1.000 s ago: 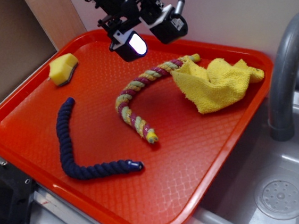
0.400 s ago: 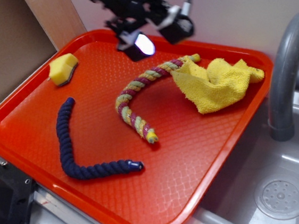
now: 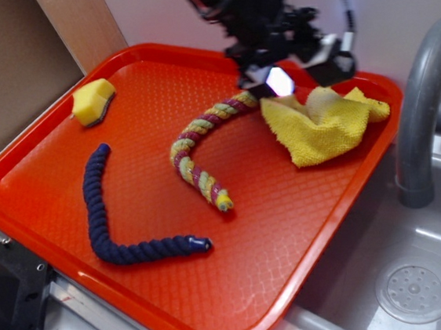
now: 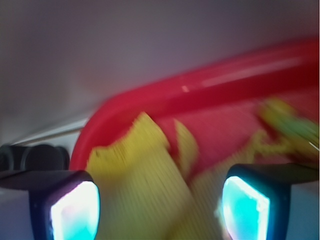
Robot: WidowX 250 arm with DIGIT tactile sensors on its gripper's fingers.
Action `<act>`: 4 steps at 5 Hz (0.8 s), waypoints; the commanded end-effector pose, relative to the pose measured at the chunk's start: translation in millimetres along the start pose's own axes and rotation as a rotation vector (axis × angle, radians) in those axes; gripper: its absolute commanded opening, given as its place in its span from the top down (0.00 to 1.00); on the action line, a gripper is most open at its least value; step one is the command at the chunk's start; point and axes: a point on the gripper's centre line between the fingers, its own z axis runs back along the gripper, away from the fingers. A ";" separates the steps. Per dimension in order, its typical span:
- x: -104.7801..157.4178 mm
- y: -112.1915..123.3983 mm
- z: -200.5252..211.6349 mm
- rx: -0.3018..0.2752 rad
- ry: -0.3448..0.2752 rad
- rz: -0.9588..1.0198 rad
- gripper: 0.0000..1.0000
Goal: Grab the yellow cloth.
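The yellow cloth is to be picked up off the red tray, so the robot's gripper next needs to grab the cloth by its bunched fold (image 3: 325, 105).
The yellow cloth (image 3: 323, 127) lies crumpled at the back right of the red tray (image 3: 163, 297). In the wrist view the cloth (image 4: 145, 185) fills the space below and between my two lit fingers. My gripper (image 3: 301, 70) hangs open just above the cloth's back left part, its jaws wide apart with nothing clamped. In the wrist view the gripper (image 4: 160, 207) frames the cloth, which is blurred by motion.
A yellow-and-maroon braided rope (image 3: 199, 151) curves across the tray's middle, its far end near the cloth. A dark blue rope (image 3: 112, 224) lies front left. A yellow sponge block (image 3: 92, 101) sits back left. A grey faucet (image 3: 423, 104) and sink (image 3: 415, 290) stand to the right.
My gripper has travelled right from above the tray's back middle to over the yellow cloth and has come lower. The cloth and ropes have not moved.
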 end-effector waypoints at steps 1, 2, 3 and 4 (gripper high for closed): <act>-4.5 -34.4 -4.8 0.002 0.054 -0.053 1.00; -19.5 -40.3 -11.8 0.026 0.102 -0.096 1.00; -28.2 -46.6 4.1 0.063 0.094 -0.151 1.00; -25.5 -55.3 39.7 0.097 0.028 -0.234 0.03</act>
